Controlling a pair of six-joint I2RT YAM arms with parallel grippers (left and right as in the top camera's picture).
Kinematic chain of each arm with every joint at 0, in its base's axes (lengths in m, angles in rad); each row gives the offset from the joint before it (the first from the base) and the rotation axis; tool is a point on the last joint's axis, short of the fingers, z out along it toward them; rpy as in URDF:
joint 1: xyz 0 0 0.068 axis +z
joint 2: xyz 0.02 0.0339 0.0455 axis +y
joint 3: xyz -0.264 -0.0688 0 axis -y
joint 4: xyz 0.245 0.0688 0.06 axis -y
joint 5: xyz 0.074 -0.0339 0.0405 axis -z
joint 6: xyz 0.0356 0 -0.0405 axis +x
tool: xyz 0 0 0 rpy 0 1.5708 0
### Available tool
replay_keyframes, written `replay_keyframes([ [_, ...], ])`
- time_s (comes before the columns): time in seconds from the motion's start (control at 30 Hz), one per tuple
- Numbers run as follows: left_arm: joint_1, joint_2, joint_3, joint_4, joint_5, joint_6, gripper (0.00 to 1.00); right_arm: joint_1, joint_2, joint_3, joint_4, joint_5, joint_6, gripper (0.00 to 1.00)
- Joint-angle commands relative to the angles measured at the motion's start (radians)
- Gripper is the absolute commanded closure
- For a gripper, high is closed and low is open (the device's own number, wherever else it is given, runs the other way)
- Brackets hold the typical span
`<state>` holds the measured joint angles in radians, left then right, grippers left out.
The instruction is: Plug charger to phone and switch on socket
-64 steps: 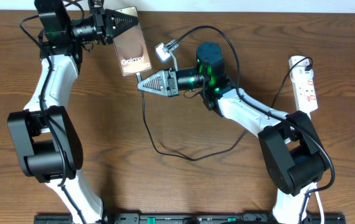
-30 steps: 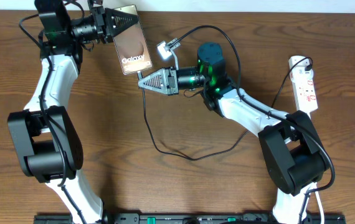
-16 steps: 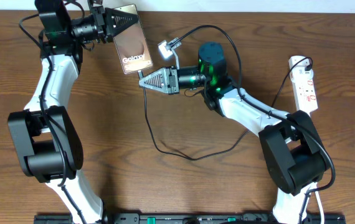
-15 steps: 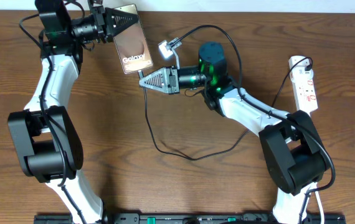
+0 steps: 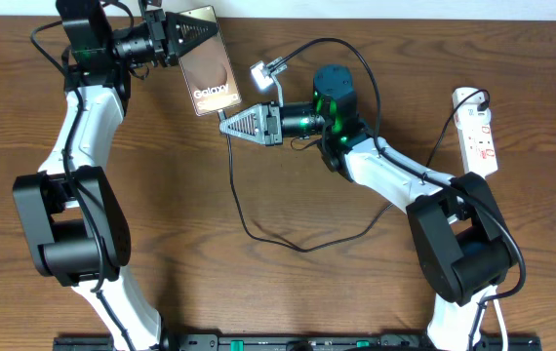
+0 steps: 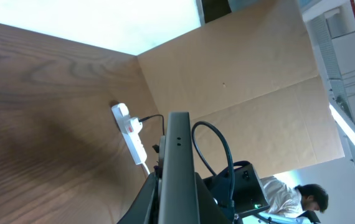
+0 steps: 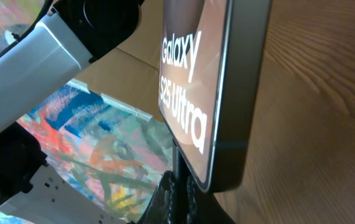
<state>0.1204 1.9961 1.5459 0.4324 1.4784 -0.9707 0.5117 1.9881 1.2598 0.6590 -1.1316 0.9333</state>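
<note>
The charger plug above the right gripper's fingers sits flush against the middle of the phone's bottom edge, so the right gripper needs to let go of the plug.
The phone (image 5: 210,66) is held up off the table, its brown screen with white "Galaxy" text facing up. My left gripper (image 5: 203,34) is shut on its top end. In the left wrist view the phone (image 6: 178,140) shows edge-on between the fingers. My right gripper (image 5: 223,124) is shut on the charger plug (image 7: 179,167) right under the phone's bottom edge (image 7: 227,177). Whether the tip is seated in the port is hidden. The black charger cable (image 5: 249,229) hangs down and loops across the table. The white socket (image 5: 477,129) lies at the far right.
The right arm's small white wrist (image 5: 258,75) camera, with its black cable, is just right of the phone. The socket (image 6: 131,133) also shows far off in the left wrist view, near a cardboard wall (image 6: 240,74). A person (image 6: 299,198) sits beyond the table.
My right gripper has crept slightly back with the plug, closer under the phone's bottom edge. The white wrist camera shifted a little with it. The left arm all but stayed put, while the phone shifted slightly back and right with the plug.
</note>
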Motion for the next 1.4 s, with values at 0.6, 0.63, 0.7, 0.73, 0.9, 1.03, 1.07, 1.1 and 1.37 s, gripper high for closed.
replay_keyframes([
  [0.6,-0.014,-0.027,0.006,0.003,0.093,0.002,0.93,-0.033,-0.003,0.010,0.037,0.119,0.017,0.90],
  [0.63,-0.012,-0.027,0.006,0.004,0.093,0.002,0.93,-0.033,-0.003,0.010,0.037,0.119,0.017,0.86],
  [0.7,-0.006,-0.027,0.006,0.003,0.093,0.002,0.93,-0.033,-0.003,0.010,0.037,0.118,0.017,0.79],
  [0.73,-0.002,-0.027,0.006,0.003,0.093,0.002,0.93,-0.033,-0.003,0.010,0.037,0.116,0.017,0.73],
  [0.9,0.020,-0.027,0.006,0.001,0.093,0.002,0.93,-0.033,-0.003,0.010,0.037,0.105,0.017,0.01],
  [1.03,0.027,-0.027,0.006,0.000,0.093,0.002,0.93,-0.033,-0.003,0.010,0.037,0.101,0.017,0.01],
  [1.07,0.028,-0.027,0.006,0.000,0.093,0.002,0.93,-0.033,-0.003,0.010,0.037,0.100,0.017,0.01],
  [1.1,0.030,-0.027,0.006,0.000,0.093,0.002,0.93,-0.033,-0.003,0.010,0.037,0.100,0.017,0.01],
  [1.37,0.064,-0.027,0.006,0.000,0.093,0.009,0.92,-0.033,-0.003,0.010,0.038,0.101,0.016,0.01],
])
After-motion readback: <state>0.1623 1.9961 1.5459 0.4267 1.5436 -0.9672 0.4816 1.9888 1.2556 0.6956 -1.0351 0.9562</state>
